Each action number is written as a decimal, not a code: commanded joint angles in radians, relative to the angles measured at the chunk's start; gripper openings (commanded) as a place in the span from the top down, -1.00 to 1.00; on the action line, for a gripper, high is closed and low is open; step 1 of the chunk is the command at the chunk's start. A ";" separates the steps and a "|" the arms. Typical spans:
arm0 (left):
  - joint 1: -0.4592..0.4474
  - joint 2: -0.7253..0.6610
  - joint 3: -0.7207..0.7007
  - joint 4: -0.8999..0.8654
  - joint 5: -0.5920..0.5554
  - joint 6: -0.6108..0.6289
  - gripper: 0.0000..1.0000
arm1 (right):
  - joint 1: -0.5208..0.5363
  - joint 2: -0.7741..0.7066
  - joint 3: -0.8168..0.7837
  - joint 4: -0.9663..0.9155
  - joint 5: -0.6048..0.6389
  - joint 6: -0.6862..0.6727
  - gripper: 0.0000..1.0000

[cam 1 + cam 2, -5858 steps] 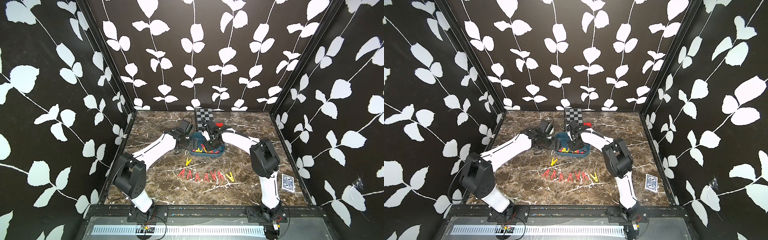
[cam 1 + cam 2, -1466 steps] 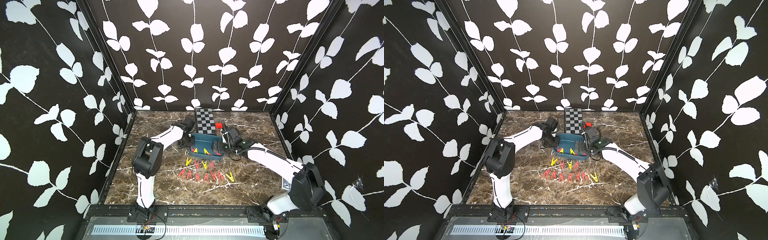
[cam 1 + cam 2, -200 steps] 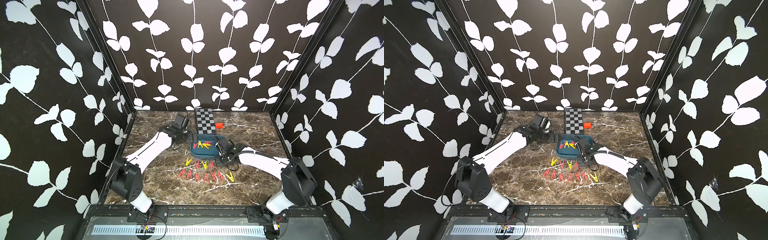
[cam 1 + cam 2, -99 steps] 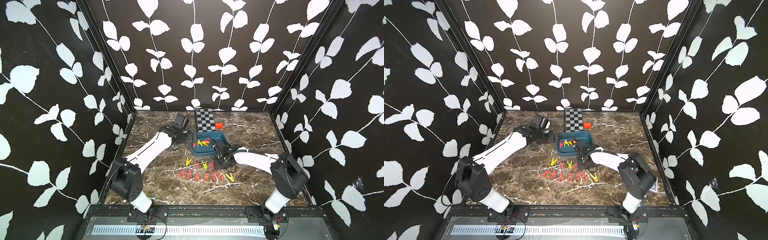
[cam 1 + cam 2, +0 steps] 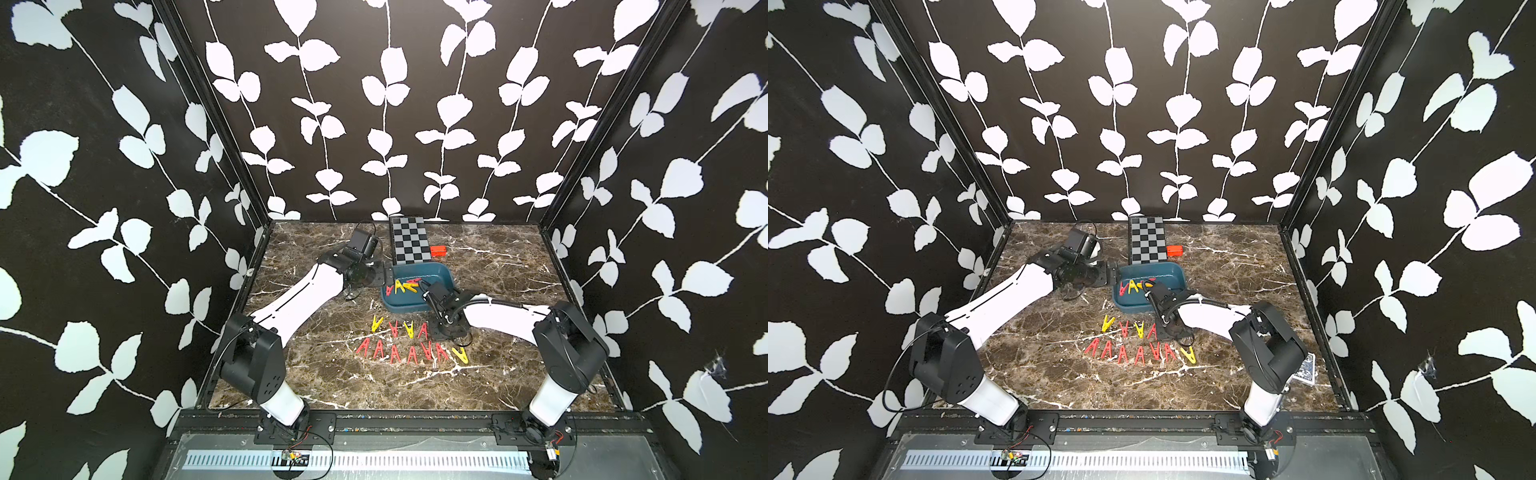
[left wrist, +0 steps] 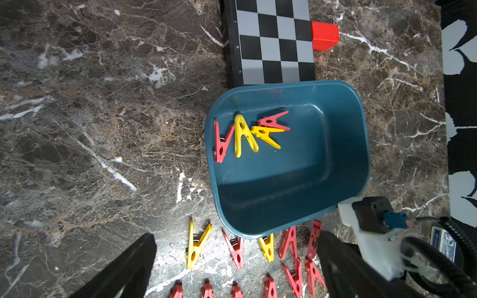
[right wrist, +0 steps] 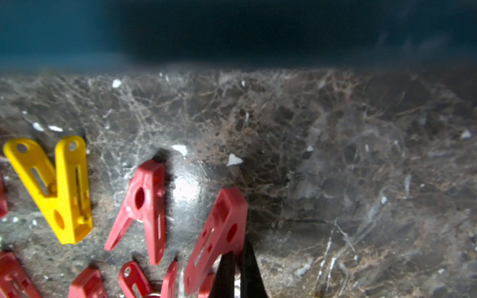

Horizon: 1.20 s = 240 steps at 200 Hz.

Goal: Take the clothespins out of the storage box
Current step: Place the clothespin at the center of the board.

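Note:
The red clothespin's head (image 7: 233,202) meets the tabletop beside the lying row and would settle there if released, so it is now time for my right gripper to open.
The teal storage box (image 5: 438,272) (image 5: 1169,272) (image 6: 335,160) stands mid-table with several red and yellow clothespins (image 5: 401,286) (image 6: 247,134) in its left part. More clothespins (image 5: 411,353) (image 5: 1133,351) lie in two rows on the marble in front of it. My right gripper (image 5: 440,332) (image 7: 236,273) is down at the right end of the nearer-to-box row, shut on one leg of a red clothespin (image 7: 219,232) that stands tilted. My left gripper (image 5: 380,274) (image 6: 236,234) hangs open beside the box's left edge with nothing between its fingers.
A black-and-grey checkered board (image 5: 409,241) lies behind the box, with a small orange-red block (image 5: 437,250) at its right side. A deck of cards (image 5: 1306,365) lies near the right wall. Patterned walls close in three sides.
My right gripper has come from the box down to the table in front of it, carrying the red clothespin. The left arm has drawn back to the left from the box.

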 commanded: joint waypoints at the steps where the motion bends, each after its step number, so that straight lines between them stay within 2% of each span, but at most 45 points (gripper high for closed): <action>1: -0.005 -0.026 0.003 -0.016 -0.005 0.001 -0.97 | 0.006 0.012 -0.010 -0.041 0.024 0.018 0.89; 69: -0.006 -0.034 -0.002 -0.019 -0.016 0.002 -0.98 | 0.006 -0.016 0.014 -0.034 0.019 0.016 0.60; 115: -0.008 -0.029 0.003 -0.012 -0.005 0.009 -0.98 | 0.006 -0.102 0.024 -0.037 0.042 0.005 0.45; 132: -0.012 -0.020 0.005 0.001 0.003 0.009 -0.97 | 0.004 -0.165 0.019 -0.024 0.057 -0.003 0.25; 193: -0.043 0.069 0.081 -0.020 -0.007 0.011 -0.45 | -0.027 -0.345 -0.020 0.085 0.059 -0.027 -0.74; 203: -0.052 0.092 0.098 -0.032 -0.016 0.014 -0.35 | -0.035 -0.361 -0.023 0.095 0.056 -0.031 -0.97; 240: -0.090 0.198 0.184 -0.090 -0.069 0.053 -0.01 | -0.084 -0.417 -0.032 0.124 0.042 -0.042 -0.98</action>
